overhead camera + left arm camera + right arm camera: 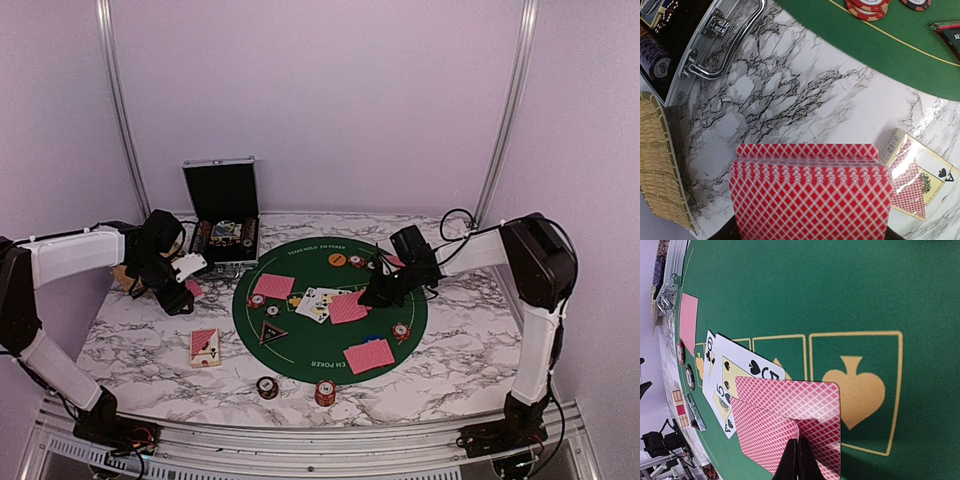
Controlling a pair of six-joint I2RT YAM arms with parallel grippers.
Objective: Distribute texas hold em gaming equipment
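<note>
The deck hangs above the marble and would fall onto the marble if I opened now, so my left gripper needs to keep holding it and should move it about 6 cm down and about 3 cm to the left before letting go.
My left gripper (188,270) hovers over the marble left of the green mat, shut on a deck of red-backed cards (810,195) that hides its fingers. My right gripper (372,297) is over the mat's middle, its black fingers (799,460) shut on the edge of one red-backed card, with another lying under it, partly on the face-up cards (732,382). Face-down cards lie at the mat's left (274,286) and front right (368,355). Chips lie on the mat (257,300) (401,331) and in front of it (267,387) (325,392). The orange button (337,259) and the black triangle (272,332) are on the mat.
The open silver case (222,215) stands at the back left with chips inside; its handle (725,45) shows in the left wrist view. A card box (205,346) lies front left. A wicker basket (660,165) sits left of the left gripper.
</note>
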